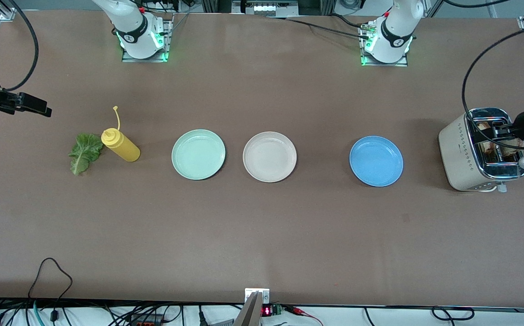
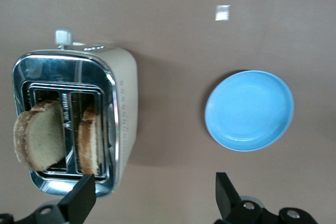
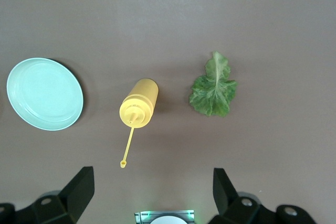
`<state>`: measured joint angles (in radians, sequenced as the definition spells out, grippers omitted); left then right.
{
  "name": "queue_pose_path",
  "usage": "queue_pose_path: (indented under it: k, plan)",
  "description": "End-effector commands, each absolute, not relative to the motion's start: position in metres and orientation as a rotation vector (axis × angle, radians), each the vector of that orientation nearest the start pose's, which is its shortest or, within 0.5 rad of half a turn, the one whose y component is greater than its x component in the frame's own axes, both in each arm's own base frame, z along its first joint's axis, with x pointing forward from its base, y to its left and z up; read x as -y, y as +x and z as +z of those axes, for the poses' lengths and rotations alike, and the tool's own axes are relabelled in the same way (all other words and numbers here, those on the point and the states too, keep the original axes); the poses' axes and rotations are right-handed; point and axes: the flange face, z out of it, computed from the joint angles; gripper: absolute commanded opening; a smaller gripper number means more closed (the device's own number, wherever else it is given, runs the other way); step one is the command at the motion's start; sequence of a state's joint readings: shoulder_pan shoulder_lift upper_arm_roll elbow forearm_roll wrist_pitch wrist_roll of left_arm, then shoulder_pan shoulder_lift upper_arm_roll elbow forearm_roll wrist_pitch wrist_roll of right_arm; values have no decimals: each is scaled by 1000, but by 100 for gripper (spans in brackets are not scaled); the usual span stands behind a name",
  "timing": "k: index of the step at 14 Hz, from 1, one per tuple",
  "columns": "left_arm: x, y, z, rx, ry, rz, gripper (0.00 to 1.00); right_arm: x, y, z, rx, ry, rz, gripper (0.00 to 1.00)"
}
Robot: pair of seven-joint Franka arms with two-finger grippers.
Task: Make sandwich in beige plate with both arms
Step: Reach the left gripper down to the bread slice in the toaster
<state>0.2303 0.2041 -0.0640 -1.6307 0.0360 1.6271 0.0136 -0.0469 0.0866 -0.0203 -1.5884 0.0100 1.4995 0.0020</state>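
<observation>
The bread slice's crust edge stands out of the toaster slot, and my left gripper will next grab it there to start the sandwich on the beige plate (image 1: 269,156).
The beige plate (image 1: 269,156) lies bare at mid-table, between a mint-green plate and a blue one. Two bread slices (image 2: 39,136) (image 2: 89,141) stand in the slots of a cream toaster (image 1: 459,151) (image 2: 125,98) at the left arm's end. A green lettuce leaf (image 1: 83,153) (image 3: 213,87) lies flat at the right arm's end. My left gripper (image 1: 502,132) (image 2: 152,196) hangs open over the toaster, holding nothing. Above the table edge past the lettuce, my right gripper (image 1: 40,107) (image 3: 152,195) is open and holds nothing.
A yellow squeeze bottle (image 1: 121,145) (image 3: 139,102) stands beside the lettuce, its cap dangling. The mint-green plate (image 1: 198,154) (image 3: 44,94) and the blue plate (image 1: 376,160) (image 2: 249,109) flank the beige one. Both arm bases sit along the table's edge farthest from the front camera.
</observation>
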Motion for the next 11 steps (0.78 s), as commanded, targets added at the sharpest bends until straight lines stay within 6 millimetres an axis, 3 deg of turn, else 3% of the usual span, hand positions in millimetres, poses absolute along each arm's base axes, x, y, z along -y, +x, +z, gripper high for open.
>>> queue_pose_path:
  k: [1, 6, 9, 11]
  plan:
    - [-135, 586, 455, 205, -3038, 339, 100, 39, 567, 568, -105, -3107, 271, 100]
    - [-176, 562, 386, 182, -3043, 395, 100, 36, 568, 566, -103, -3102, 271, 100]
    - [-185, 553, 370, 204, -3045, 440, 100, 34, 572, 560, -91, -3100, 280, 100]
    - [-184, 550, 365, 203, -3045, 461, 85, 34, 574, 557, -91, -3100, 282, 100]
